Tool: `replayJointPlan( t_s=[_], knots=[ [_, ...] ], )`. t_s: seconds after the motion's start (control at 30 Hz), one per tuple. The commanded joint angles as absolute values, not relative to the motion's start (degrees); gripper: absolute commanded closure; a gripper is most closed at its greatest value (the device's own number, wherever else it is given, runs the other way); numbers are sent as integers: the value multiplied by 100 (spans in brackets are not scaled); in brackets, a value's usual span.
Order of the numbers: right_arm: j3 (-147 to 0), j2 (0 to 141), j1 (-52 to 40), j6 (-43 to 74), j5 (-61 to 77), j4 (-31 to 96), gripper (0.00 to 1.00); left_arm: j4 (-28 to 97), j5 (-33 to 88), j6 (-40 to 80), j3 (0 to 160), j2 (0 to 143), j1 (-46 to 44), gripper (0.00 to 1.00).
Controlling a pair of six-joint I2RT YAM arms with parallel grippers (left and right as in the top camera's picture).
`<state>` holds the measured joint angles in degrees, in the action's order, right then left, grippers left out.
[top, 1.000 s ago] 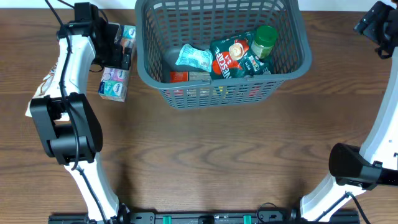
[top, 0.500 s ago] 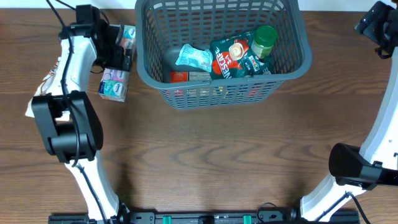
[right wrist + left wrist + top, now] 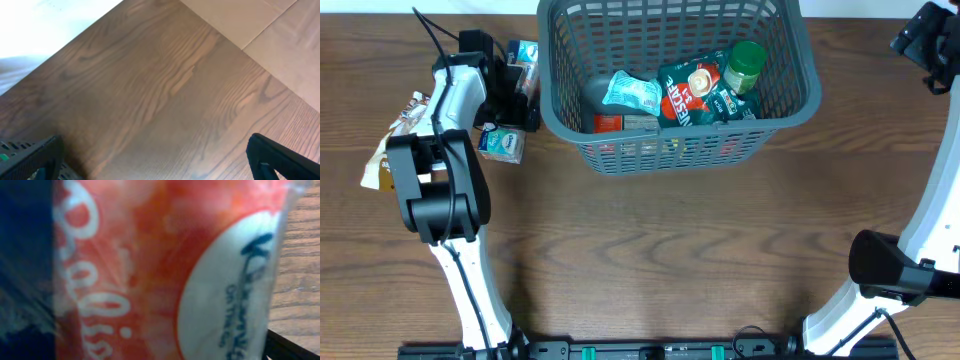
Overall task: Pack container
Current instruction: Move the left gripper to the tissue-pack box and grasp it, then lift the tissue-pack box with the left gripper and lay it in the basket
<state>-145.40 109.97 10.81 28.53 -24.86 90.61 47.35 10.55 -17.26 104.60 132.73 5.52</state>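
The tissue packet (image 3: 167, 275) is between my fingers, with one finger beside its white edge. My left gripper should close now. Closing now would hold the packet.
The container (image 3: 670, 148) is a large dark grey slotted basket at the top middle. In it lie a light blue packet (image 3: 632, 93), a green and red coffee bag (image 3: 688, 90), a green-lidded jar (image 3: 745, 62) and a red box (image 3: 608, 123). My left gripper (image 3: 515, 95) is just left of the basket, down over a stack of tissue packets (image 3: 500, 147). An orange-red and white tissue packet (image 3: 165, 270) fills the left wrist view, between wide-spread jaws. My right gripper (image 3: 925, 40) is open and empty at the far right top, over bare wood (image 3: 155, 100).
A brown and white snack packet (image 3: 392, 140) lies at the left table edge, beside the left arm. Another tissue packet (image 3: 527, 52) sits against the basket's left rim. The pale floor (image 3: 280, 30) shows beyond the table edge in the right wrist view.
My left gripper has moved toward the front and slightly right, lower onto the tissue packets. The right arm and the basket's contents have not moved.
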Motion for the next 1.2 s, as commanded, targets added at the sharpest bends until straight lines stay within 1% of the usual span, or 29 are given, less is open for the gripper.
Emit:
replayJointPlan(
  t_s=[0.0,0.03,0.07,0.1,0.33,0.5,0.63,0.9,1.1,1.17],
  knots=[
    [-14564,10951,1107,2956,-2521,9067,1,4762,1116,-1621,10429,13397,565,40],
    [-14564,10951,1107,2956,-2521,9067,1,4766,1118,-1621,10429,13397,565,64],
    [-14564,10951,1107,2956,-2521,9067,1,4768,1118,-1621,10429,13397,565,76],
    [-14564,10951,1107,2956,-2521,9067,1,4770,1118,-1619,10429,13397,565,94],
    [-14564,10951,1107,2956,-2521,9067,1,4871,1116,-1468,10556,13327,565,94],
    [-14564,10951,1107,2956,-2521,9067,1,4757,1094,-1470,10685,12755,593,94],
    [-14564,10951,1107,2956,-2521,9067,1,4327,1094,-1389,10687,11872,633,94],
    [-14564,10951,1107,2956,-2521,9067,1,3496,1149,-657,10687,9983,644,94],
    [-14564,10951,1107,2956,-2521,9067,1,3304,1938,-657,10687,8901,401,94],
    [-14564,10951,1107,2956,-2521,9067,1,3245,2329,-862,10687,8700,250,94]
  ],
)
